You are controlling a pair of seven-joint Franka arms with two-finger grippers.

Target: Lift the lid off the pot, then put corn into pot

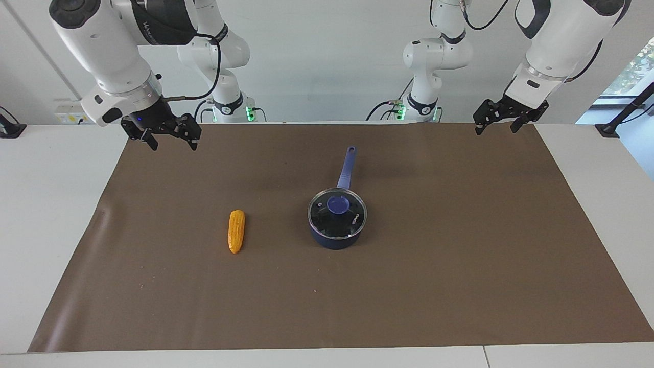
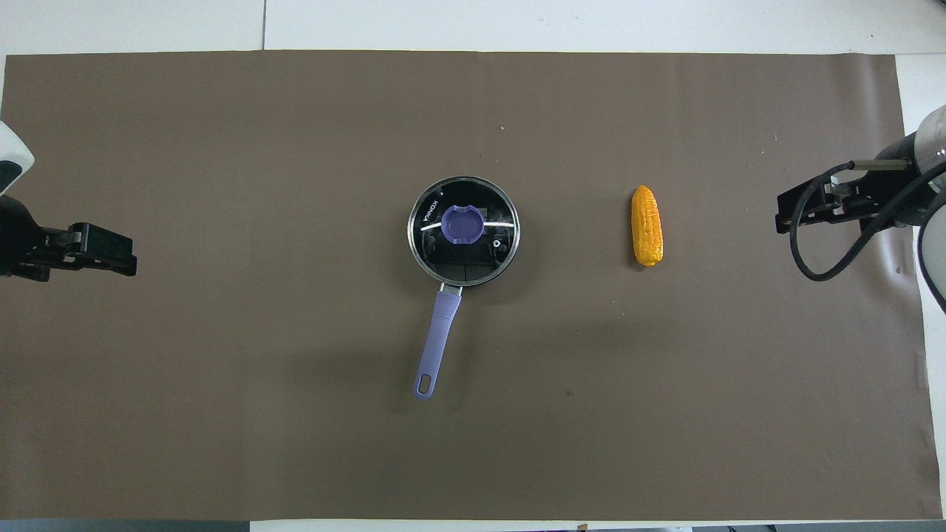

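The left gripper will next take hold of the glass lid by its narrow blue knob (image 2: pixel 463 224), because the lid is too wide for the robot's fingers.
The dark blue pot (image 1: pixel 337 238) stands in the middle of the brown mat, its lighter blue handle (image 1: pixel 346 167) pointing toward the robots. The glass lid (image 1: pixel 353 221) with its blue knob (image 1: pixel 337 205) sits on the pot. The yellow corn (image 1: pixel 236 231) lies on the mat beside the pot, toward the right arm's end. My right gripper (image 1: pixel 172 142) is open and empty, raised over the middle of the mat's right end in the overhead view. My left gripper (image 1: pixel 497 128) is open and empty, raised over the middle of the mat's left end in the overhead view. In the overhead view the lid (image 2: pixel 484 250), handle (image 2: pixel 437 343) and corn (image 2: pixel 647 225) show too.
The brown mat (image 1: pixel 460 266) covers most of the white table (image 1: pixel 46 214). Both arms wait at the mat's ends; in the overhead view the left gripper (image 2: pixel 129 255) and the right gripper (image 2: pixel 783 216) sit at the mat's edges.
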